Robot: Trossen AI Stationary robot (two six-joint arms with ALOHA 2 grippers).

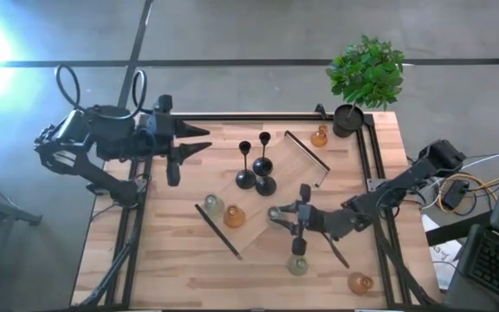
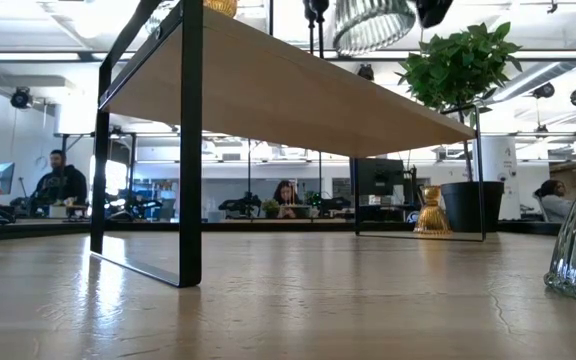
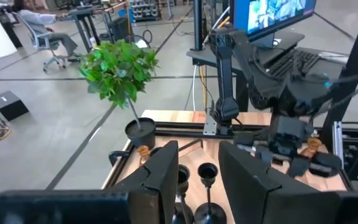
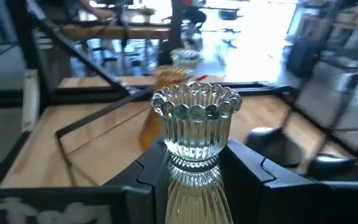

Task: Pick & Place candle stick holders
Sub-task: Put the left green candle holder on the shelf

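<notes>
The pale green holder hangs at the near edge of the wooden board (image 1: 265, 230), so my right gripper must hold on. It should first move about 6 cm across, toward the orange holder on the board, and lower about 4 cm, and only then let go.
My right gripper (image 1: 281, 215) is shut on a pale green ribbed glass holder (image 4: 194, 124) at the near right edge of a raised wooden shelf (image 1: 271, 186). The holder also shows at the top of the low view (image 2: 373, 22). Three black stemmed holders (image 1: 255, 166), a pale green one (image 1: 213, 205) and an amber one (image 1: 235, 217) stand on the shelf by their bases. My left gripper (image 1: 199, 139) is open and empty, above the table's far left part, pointing toward the shelf. My right gripper pinches the glass holder between its two fingers (image 4: 248, 167) at the narrow waist (image 4: 194, 163) below the cup. The fingers come about level from the table's right side. The holder stands upright in the hold, lifted clear of the table.
A pale green holder (image 1: 298, 264) and an amber one (image 1: 359, 282) stand on the table at the near right, and another amber one (image 1: 320, 136) stands at the far right. A potted plant (image 1: 366, 74) stands at the far right corner. People sit in the room behind.
</notes>
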